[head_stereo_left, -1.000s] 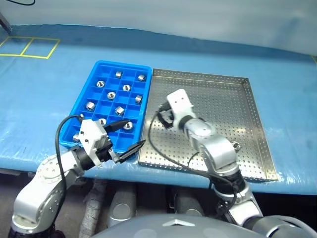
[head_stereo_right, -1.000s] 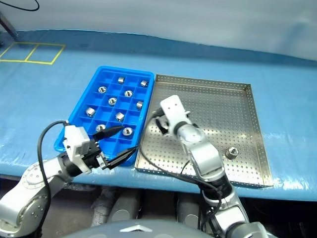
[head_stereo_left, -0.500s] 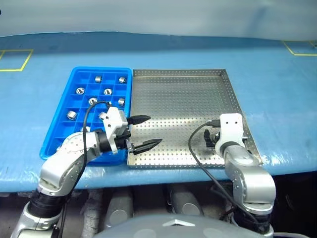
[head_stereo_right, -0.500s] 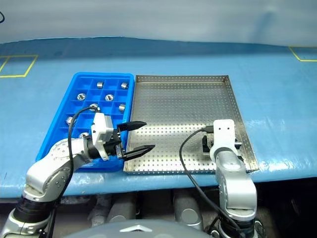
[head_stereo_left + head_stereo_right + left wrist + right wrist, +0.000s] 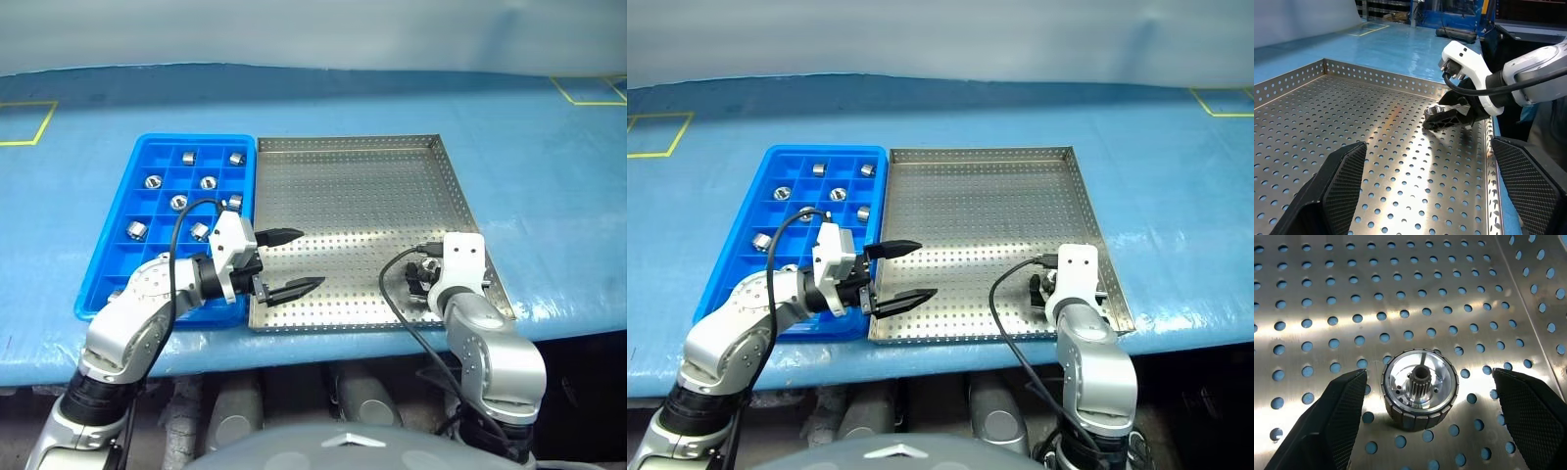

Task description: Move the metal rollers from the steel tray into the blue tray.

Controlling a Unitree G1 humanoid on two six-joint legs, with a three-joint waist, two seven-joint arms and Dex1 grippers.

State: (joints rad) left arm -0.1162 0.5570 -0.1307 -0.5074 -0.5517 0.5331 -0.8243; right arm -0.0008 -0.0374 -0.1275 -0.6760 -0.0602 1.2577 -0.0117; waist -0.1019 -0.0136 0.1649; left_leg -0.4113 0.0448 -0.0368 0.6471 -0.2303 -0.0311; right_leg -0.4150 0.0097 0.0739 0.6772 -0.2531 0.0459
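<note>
My fingers reach down on either side of the upright roller above the steel tray's perforated bottom, so my right gripper closes and catches it next.
The steel tray (image 5: pixel 353 206) lies to the right of the blue tray (image 5: pixel 196 139). Several metal rollers (image 5: pixel 179 203) sit in separate compartments of the blue tray. One roller (image 5: pixel 1420 389) stands upright on the steel tray's perforated floor near its near right corner. My right gripper (image 5: pixel 423 278) is open, with a finger on each side of this roller and a gap on both sides. My left gripper (image 5: pixel 300 259) is open and holds nothing; it hovers over the steel tray's near left part, pointing right.
Both trays rest close to the front edge of a table covered in blue sheeting (image 5: pixel 549 186). Yellow tape marks lie at the far left (image 5: pixel 24 127) and far right (image 5: pixel 588 93). Black cables loop from both wrists.
The head camera has swung right. My right gripper has travelled from the steel tray's left part to the roller at its near right corner. My left gripper has moved right, from the blue tray's near edge.
</note>
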